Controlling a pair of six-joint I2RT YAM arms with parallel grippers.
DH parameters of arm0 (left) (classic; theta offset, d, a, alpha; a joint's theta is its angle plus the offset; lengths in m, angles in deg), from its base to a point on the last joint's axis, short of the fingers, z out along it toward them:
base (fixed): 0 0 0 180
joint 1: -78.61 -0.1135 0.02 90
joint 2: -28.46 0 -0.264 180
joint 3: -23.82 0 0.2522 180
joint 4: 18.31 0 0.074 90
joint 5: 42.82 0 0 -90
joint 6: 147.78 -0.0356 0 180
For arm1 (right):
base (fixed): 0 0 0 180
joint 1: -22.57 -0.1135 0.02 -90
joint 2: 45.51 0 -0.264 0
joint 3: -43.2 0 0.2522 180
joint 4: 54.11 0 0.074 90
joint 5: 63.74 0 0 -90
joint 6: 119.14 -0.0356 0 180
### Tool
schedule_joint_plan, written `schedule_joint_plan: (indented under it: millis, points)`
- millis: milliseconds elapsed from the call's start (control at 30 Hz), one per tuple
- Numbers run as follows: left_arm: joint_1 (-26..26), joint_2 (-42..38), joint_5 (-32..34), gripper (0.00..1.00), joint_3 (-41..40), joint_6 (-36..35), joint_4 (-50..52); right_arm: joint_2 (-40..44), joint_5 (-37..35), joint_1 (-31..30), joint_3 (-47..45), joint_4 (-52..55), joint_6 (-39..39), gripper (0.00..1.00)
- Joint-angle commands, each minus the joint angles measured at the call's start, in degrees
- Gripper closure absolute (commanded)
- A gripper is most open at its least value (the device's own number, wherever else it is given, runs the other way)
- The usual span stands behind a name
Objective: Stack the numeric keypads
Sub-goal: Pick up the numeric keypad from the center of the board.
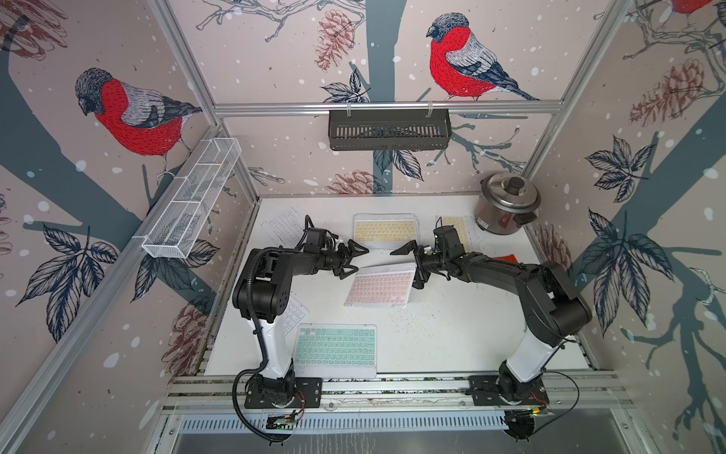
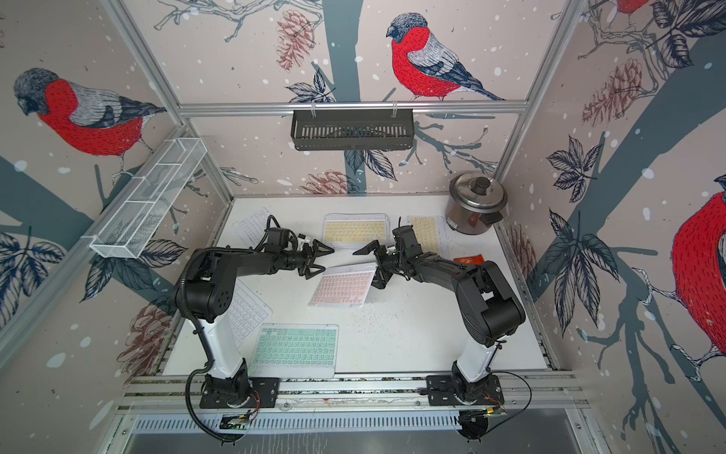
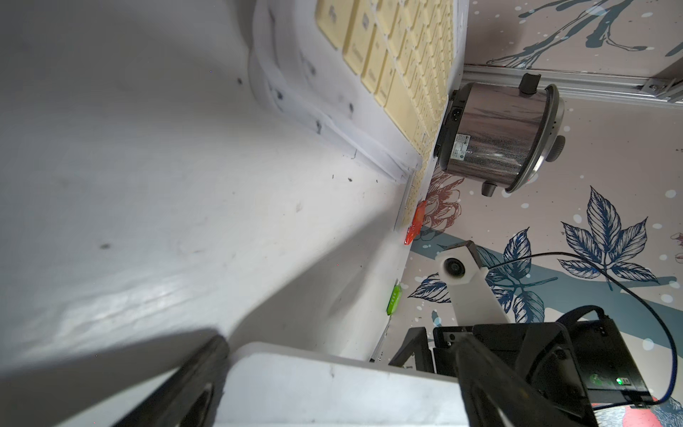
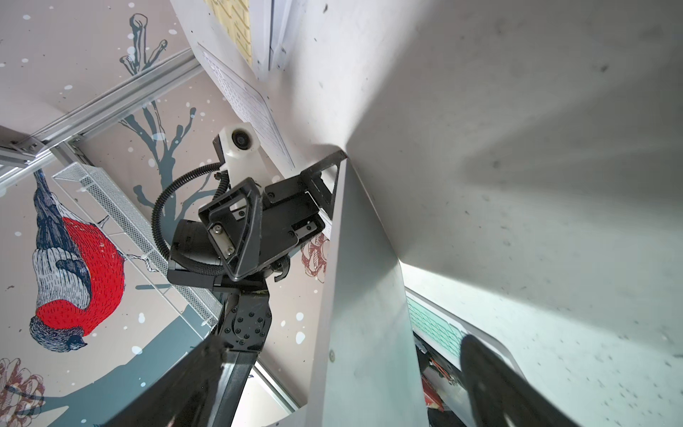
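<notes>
The right gripper alone should carry the keypad onto the yellow stack (image 1: 385,230), so the robot's right gripper should next grab the pink keypad's raised far corner (image 1: 412,267) opposite the left gripper.
A pink keypad (image 1: 379,287) lies mid-table with its far edge tilted up. My left gripper (image 1: 360,260) is open at that edge's left corner, which shows as a white slab (image 3: 332,388) between the jaws. My right gripper (image 1: 404,269) is open at the right end, with the slab (image 4: 364,295) between its fingers. Whether either one touches the keypad I cannot tell. Other keypads lie flat: a yellow stack (image 1: 385,230), a yellow one (image 1: 459,230), two white ones (image 1: 283,226) (image 1: 296,316) and a mint green one (image 1: 336,348).
A steel rice cooker (image 1: 506,204) stands in the back right corner. An orange packet (image 1: 506,258) lies by the right wall, and a small green packet (image 3: 394,299) lies at the table's edge. A black basket (image 1: 389,129) and a white wire basket (image 1: 192,196) hang on the walls.
</notes>
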Motion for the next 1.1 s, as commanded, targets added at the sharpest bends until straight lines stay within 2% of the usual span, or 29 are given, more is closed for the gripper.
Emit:
schedule_joint_plan:
  millis: [0,333,500,667,833,1067]
  points:
    - [0.1,1.3,7.4,0.04,0.0,0.5,6.6,0.2,3.8,-0.1,1.0,-0.7,1.6,0.00]
    - [0.1,1.6,7.7,0.04,0.7,0.6,7.1,0.2,9.3,0.1,1.9,-2.4,4.5,0.00]
    - [0.1,2.0,7.7,0.04,0.2,0.9,6.6,0.2,11.1,0.2,1.6,-1.1,6.9,0.04]
    - [0.2,2.2,7.8,0.04,-0.1,0.9,6.4,0.5,12.2,0.2,0.7,0.7,9.5,0.18]
    - [0.2,2.7,7.7,0.04,-0.2,0.9,6.1,0.4,12.3,0.4,1.3,6.2,14.7,0.27]
    - [0.2,3.2,7.6,0.04,-0.2,0.7,5.8,-0.1,10.5,1.2,3.5,16.0,23.7,0.54]
